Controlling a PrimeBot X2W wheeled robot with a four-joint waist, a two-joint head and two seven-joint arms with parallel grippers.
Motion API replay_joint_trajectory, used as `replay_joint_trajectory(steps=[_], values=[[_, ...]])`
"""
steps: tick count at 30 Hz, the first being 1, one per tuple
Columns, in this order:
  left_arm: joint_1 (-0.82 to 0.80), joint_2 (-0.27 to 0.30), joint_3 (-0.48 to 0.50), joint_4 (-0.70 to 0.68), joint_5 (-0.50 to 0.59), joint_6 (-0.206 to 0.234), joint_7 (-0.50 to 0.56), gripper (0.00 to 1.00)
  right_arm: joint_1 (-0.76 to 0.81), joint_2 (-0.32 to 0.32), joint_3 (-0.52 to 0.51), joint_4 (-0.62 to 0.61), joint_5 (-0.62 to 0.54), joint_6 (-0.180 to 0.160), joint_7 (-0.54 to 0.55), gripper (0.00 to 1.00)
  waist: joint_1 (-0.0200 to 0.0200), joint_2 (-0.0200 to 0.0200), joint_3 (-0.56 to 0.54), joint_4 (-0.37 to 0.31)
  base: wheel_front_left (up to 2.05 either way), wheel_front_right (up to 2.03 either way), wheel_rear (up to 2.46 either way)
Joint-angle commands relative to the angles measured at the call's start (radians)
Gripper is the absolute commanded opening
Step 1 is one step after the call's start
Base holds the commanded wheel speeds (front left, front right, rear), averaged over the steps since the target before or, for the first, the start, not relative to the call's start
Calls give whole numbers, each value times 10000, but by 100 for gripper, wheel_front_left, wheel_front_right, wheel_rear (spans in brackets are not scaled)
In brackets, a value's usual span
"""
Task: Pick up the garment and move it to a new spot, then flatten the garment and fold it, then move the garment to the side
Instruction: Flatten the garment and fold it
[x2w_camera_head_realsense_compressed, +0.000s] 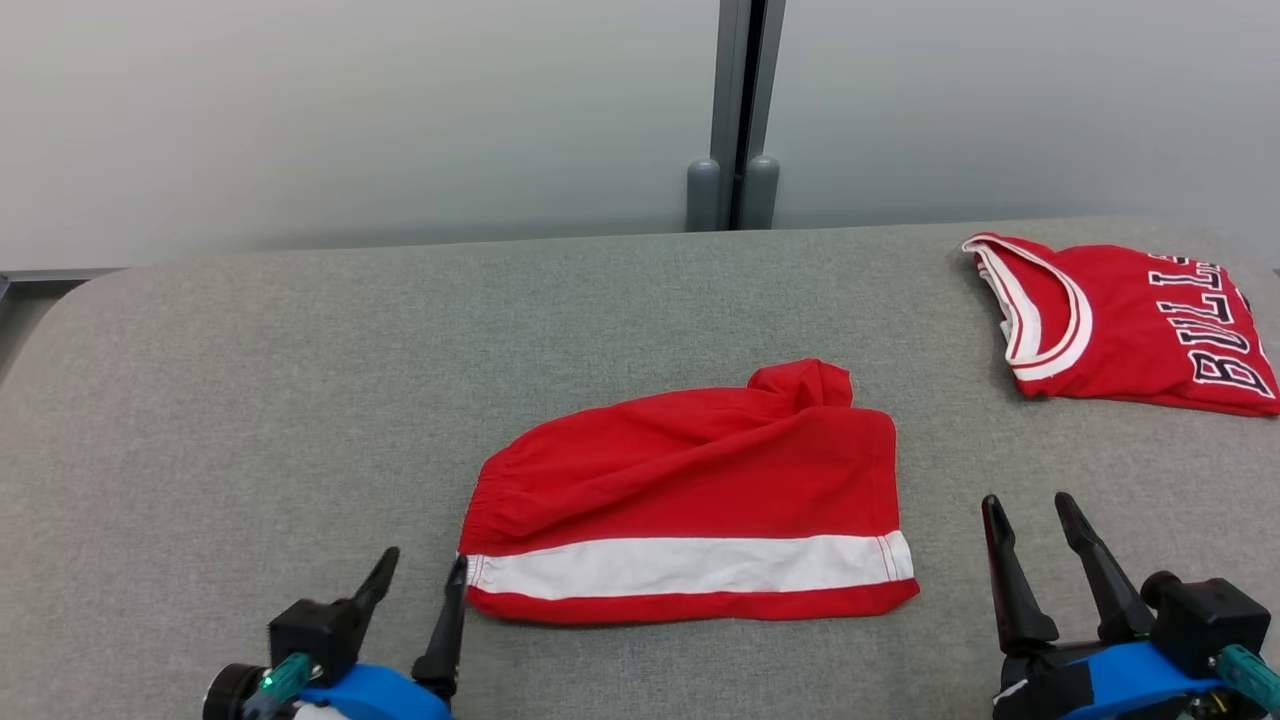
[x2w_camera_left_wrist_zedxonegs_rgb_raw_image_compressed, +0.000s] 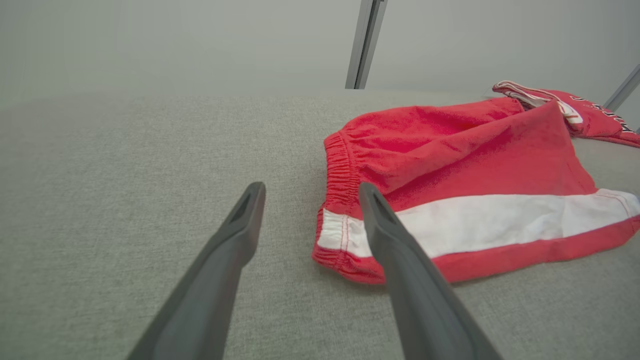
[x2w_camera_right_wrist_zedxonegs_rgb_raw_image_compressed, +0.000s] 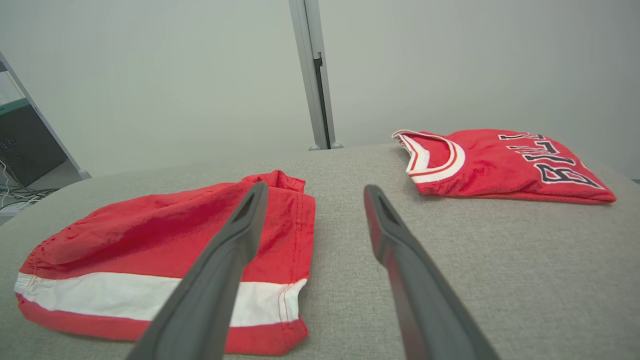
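The red shorts need to be lifted and flattened, so my left gripper should next grab them by their white stripe's end (x2w_camera_head_realsense_compressed: 480, 571) at the elastic waistband.
The garment (x2w_camera_head_realsense_compressed: 690, 500) is a pair of red shorts with a white stripe, lying loosely bunched in the middle of the grey table (x2w_camera_head_realsense_compressed: 250, 400). Its elastic waistband faces left. In the left wrist view the garment (x2w_camera_left_wrist_zedxonegs_rgb_raw_image_compressed: 465, 185) lies to the right of the fingers, and in the right wrist view the garment (x2w_camera_right_wrist_zedxonegs_rgb_raw_image_compressed: 165, 255) lies to the left. My left gripper (x2w_camera_head_realsense_compressed: 425, 575) is open just beside the garment's lower left corner, holding nothing. Open and empty too, my right gripper (x2w_camera_head_realsense_compressed: 1030, 510) stands a little right of the garment's right edge.
A folded red jersey (x2w_camera_head_realsense_compressed: 1125, 320) with white trim and dark lettering lies at the table's far right; the jersey (x2w_camera_right_wrist_zedxonegs_rgb_raw_image_compressed: 500, 162) also appears in the right wrist view. A pale wall with a grey post (x2w_camera_head_realsense_compressed: 740, 110) rises behind the table.
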Motion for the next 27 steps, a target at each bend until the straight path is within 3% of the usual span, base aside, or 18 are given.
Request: replay_joint_trajectory(steps=[1,9,11,12,13,15,22,27], values=[[-361,81,-288,246,-49,-71,231,100,-149,-7,59,11,18,1,-72,100,0,1,83,-47,0,0,0],[-1315,34,-1059,1429,-555,-82,877,100,-432,-7,399,168,89,1,-152,100,0,1,453,-292,0,0,0],[-1443,60,-1098,1653,-639,-83,828,78,-487,-7,451,185,91,1,-167,100,0,1,537,-350,0,0,0],[-1502,68,-1129,1789,-686,-83,866,48,-509,-7,479,196,96,1,-176,100,0,1,566,-370,0,0,0],[-1563,82,-1151,1881,-713,-84,863,38,-536,-8,506,202,102,1,-182,100,0,1,604,-395,0,0,0],[-1671,69,-1157,2084,-836,-84,813,0,-584,-7,550,216,106,1,-189,100,0,1,666,-430,0,0,0],[-1817,64,-1427,2385,-1203,-85,538,0,-740,-5,795,329,109,1,-43,100,0,1,782,-429,0,0,0],[-1673,86,-1613,2358,-1414,-86,140,0,-1044,-16,1276,779,734,1,1177,100,0,1,828,-393,0,0,0]])
